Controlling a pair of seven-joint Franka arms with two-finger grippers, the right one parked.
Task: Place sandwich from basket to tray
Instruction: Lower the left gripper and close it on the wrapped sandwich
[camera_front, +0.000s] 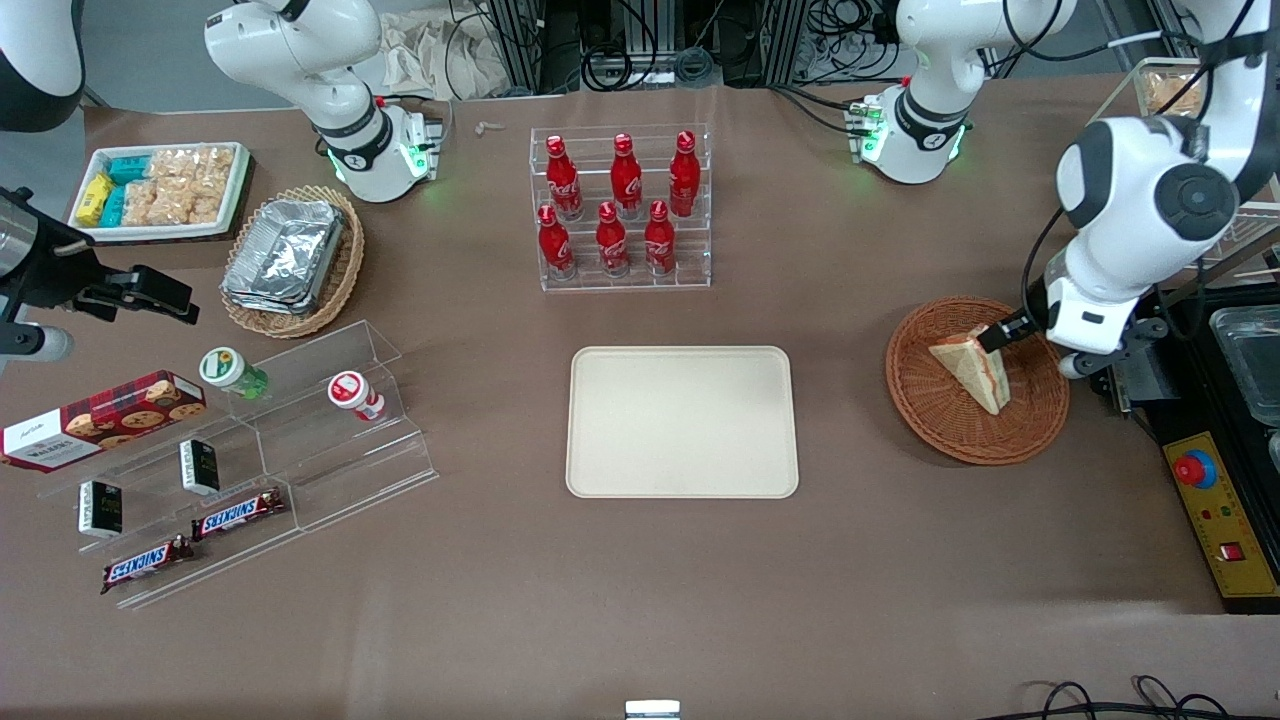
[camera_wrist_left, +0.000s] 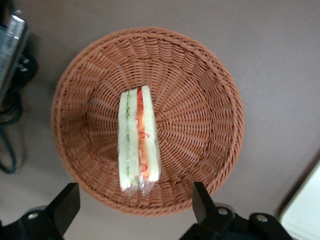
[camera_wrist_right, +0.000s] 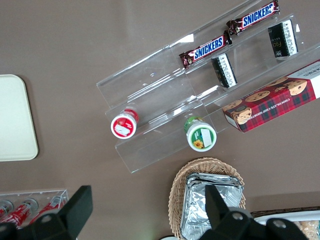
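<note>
I next need to grab the sandwich by the bread sides at its wrapped end (camera_front: 974, 344) (camera_wrist_left: 140, 175), because it rests on its edge with two flat slices facing outward.
The sandwich (camera_front: 972, 370), a wrapped wedge of white bread with red and orange filling, lies in the round reddish-brown wicker basket (camera_front: 930, 420) toward the working arm's end of the table. My gripper (camera_front: 995, 335) hovers just above the sandwich's upper corner. In the left wrist view the sandwich (camera_wrist_left: 139, 140) rests edge-up in the basket (camera_wrist_left: 200, 110), and my gripper (camera_wrist_left: 134, 192) is open, its black fingers (camera_wrist_left: 202, 205) wide apart with nothing between them. The cream-beige tray (camera_front: 683, 420) sits bare at the table's middle; its corner (camera_wrist_left: 305, 210) shows in the wrist view.
A clear rack of red bottles (camera_front: 622, 210) stands farther from the front camera than the tray. A yellow control box with a red button (camera_front: 1215, 510) sits beside the basket at the table's edge. A tan basket of foil containers (camera_front: 292, 260) and an acrylic snack shelf (camera_front: 240, 470) lie toward the parked arm's end.
</note>
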